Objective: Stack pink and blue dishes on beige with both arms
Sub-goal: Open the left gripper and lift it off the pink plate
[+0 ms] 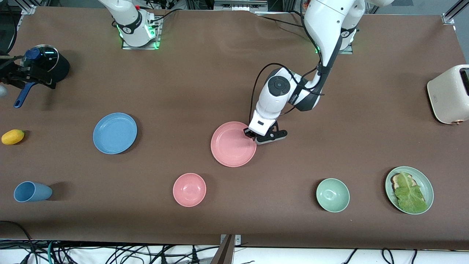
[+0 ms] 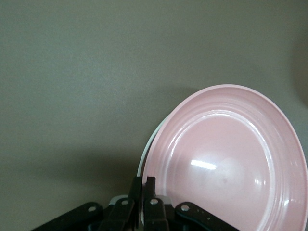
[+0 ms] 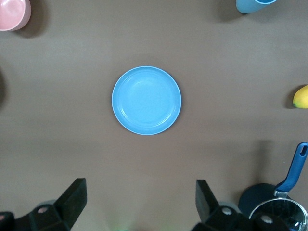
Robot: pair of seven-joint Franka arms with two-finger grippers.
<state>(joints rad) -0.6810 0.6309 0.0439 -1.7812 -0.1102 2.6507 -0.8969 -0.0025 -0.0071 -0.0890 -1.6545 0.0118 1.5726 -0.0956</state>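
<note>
The pink plate [image 2: 224, 163] is resting over the pale beige plate's rim [image 2: 150, 139] and would stay there, so I should open my left gripper now.
The pink plate [image 1: 233, 144] lies near the table's middle. My left gripper [image 1: 252, 135] is down at its rim on the side toward the left arm's end. In the left wrist view the left gripper [image 2: 143, 182] is shut on the rim of the pink plate [image 2: 226, 163]. A pale cream rim of the beige plate [image 2: 146, 156] peeks out under it; the front view hides the beige plate. The blue plate [image 1: 114, 132] lies alone toward the right arm's end. The right gripper [image 3: 140, 187] hangs open high over the table, at the left edge of the front view by the pot.
Nearer the front camera stand a pink bowl [image 1: 189, 189], a green bowl [image 1: 332, 195], a green plate [image 1: 428, 183] with lettuce and a lying blue cup [image 1: 32, 191]. A yellow fruit [image 1: 13, 136] and a lidded pot [image 1: 45, 64] are at the right arm's end, a toaster [image 1: 449, 94] at the left arm's.
</note>
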